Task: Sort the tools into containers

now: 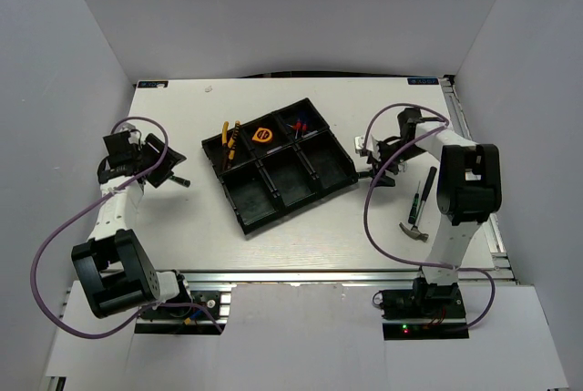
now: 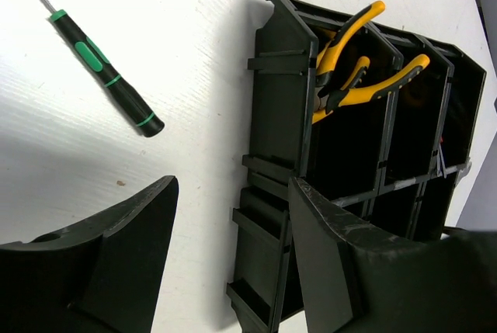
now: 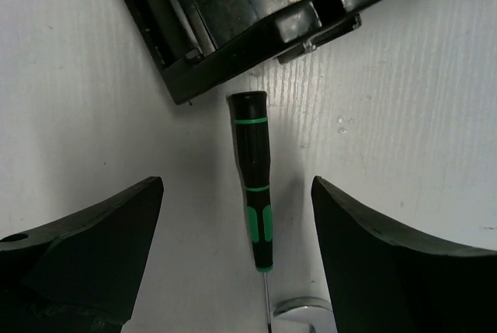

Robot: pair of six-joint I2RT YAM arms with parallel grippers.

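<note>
I will grab the green-black screwdriver with my right gripper by the green grips of its handle. Then the screwdriver's butt end stays free to go into the tray [image 1: 284, 192].
The black tray [image 1: 284, 192] lies mid-table. Its back row holds two yellow-handled pliers [image 1: 230, 140], the yellow-orange tape measure [image 1: 265, 134] and the red-blue screwdriver [image 1: 299, 125]. My left gripper [image 1: 164, 165] is open and empty left of the tray. In its wrist view the gripper [image 2: 233, 189] faces the tray wall [image 2: 276, 131], with the pliers [image 2: 357, 65] inside. A small green-black screwdriver [image 2: 105, 73] lies apart on the table. My right gripper [image 3: 237, 185] is open, low over another green-black screwdriver [image 3: 255, 185] by the tray corner [image 3: 233, 30]. The silver wrench [image 3: 303, 313] lies at its tip.
A black-handled screwdriver [image 1: 424, 195] and a hammer [image 1: 414, 231] lie on the table right of the tray, beside the right arm. The tray's front row of compartments [image 1: 273, 181] looks empty. Purple cables loop off both arms.
</note>
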